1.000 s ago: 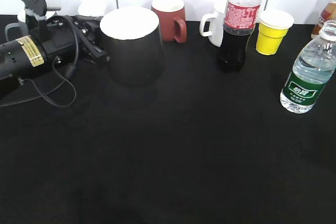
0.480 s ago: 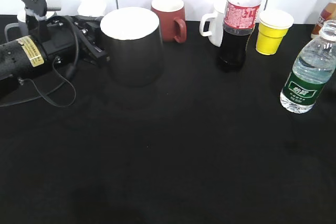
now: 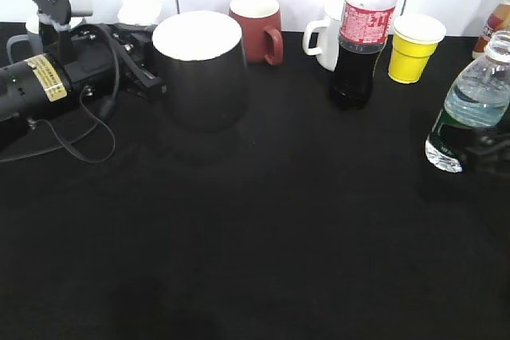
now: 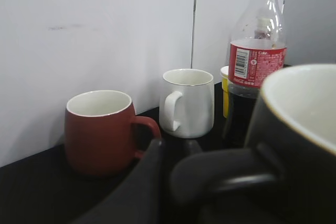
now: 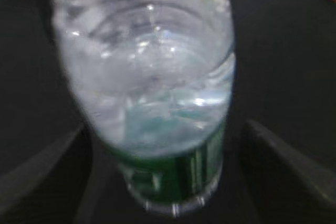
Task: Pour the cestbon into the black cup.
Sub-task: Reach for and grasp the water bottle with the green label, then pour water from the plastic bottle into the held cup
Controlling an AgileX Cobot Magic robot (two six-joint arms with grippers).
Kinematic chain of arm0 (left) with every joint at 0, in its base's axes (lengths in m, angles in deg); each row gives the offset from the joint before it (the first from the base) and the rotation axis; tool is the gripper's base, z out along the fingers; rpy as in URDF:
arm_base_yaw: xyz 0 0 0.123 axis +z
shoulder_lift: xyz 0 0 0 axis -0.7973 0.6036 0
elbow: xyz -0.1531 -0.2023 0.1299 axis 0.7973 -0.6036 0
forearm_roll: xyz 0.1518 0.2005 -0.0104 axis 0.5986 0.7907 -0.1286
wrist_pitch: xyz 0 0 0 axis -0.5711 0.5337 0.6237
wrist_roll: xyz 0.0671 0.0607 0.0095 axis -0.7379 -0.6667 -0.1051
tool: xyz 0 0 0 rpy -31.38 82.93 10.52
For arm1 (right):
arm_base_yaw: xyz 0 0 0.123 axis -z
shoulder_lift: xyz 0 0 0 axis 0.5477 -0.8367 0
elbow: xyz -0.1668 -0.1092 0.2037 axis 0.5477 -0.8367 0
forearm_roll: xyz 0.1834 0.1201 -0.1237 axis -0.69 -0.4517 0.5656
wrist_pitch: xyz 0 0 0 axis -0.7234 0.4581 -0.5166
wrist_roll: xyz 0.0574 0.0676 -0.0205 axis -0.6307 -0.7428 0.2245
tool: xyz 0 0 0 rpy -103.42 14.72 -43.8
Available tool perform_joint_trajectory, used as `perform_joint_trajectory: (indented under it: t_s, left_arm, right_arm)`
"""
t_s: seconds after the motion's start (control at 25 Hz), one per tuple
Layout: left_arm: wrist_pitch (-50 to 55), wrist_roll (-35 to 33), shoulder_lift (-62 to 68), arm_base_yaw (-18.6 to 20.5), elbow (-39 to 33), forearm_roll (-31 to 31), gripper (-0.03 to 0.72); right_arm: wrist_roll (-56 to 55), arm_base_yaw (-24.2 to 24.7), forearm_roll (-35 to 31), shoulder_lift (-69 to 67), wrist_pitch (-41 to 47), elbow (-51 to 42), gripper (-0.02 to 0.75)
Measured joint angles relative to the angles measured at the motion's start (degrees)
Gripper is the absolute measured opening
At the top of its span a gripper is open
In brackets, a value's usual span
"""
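Observation:
My fingers are short of the green label (image 3: pixel 452 135) with dark table showing between them, so my right gripper needs to move toward the label before closing on it.
The cestbon (image 3: pixel 476 93) stands upright at the right edge of the black table, with no cap on its neck. My right gripper (image 3: pixel 483 146) is a dark shape across its green label. In the right wrist view the cestbon (image 5: pixel 152 66) fills the frame between the two fingers of the open gripper (image 5: pixel 167 129), with gaps on both sides. The black cup (image 3: pixel 199 69), white inside, is at the back left. My left gripper (image 3: pixel 147 77) is at its handle. In the left wrist view the gripper (image 4: pixel 176 150) is shut on the handle (image 4: pixel 226 174) of the black cup (image 4: pixel 304 140).
Along the back wall stand a brick-red mug (image 3: pixel 256 28), a white mug (image 3: pixel 327 41), a dark cola bottle with a red label (image 3: pixel 362 41) and a yellow cup (image 3: pixel 414 47). Another bottle (image 3: pixel 498 21) shows at the far right edge.
My right gripper has come into the exterior view and now covers the cestbon's green label. The black cup and the left arm have barely moved.

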Motion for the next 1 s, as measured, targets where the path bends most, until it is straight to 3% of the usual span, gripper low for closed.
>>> perform_joint_trajectory:
  t_s: [0.24, 0.4, 0.68, 0.8, 0.92, 1.0]
  left_arm:
    - [-0.05, 0.05, -0.11, 0.00, 0.00, 0.00, 0.067]
    - [-0.05, 0.11, -0.11, 0.00, 0.00, 0.00, 0.067]
    - [0.00, 0.42, -0.11, -0.71, 0.00, 0.26, 0.067]
    - [0.21, 0.58, -0.11, -6.45, 0.00, 0.07, 0.067]
    - [3.26, 0.76, -0.11, -13.58, 1.19, -0.23, 0.067]
    - [8.62, 0.76, -0.11, -17.32, 5.28, -0.17, 0.067]
  right_arm:
    - [1.02, 0.00, -1.77, -11.20, -12.87, 5.51, 0.642]
    - [1.43, 0.00, -2.46, -13.39, -16.41, 5.86, 0.491]
    - [0.92, 0.00, -2.17, -12.08, -16.44, 5.86, 0.491]
    - [0.91, 0.00, 0.93, 0.28, -8.22, 6.67, 0.491]
    - [1.06, 0.00, 12.81, 11.55, 1.87, 10.62, 0.491]
    - [1.13, 0.00, 17.22, 16.17, 4.88, 11.76, 0.491]
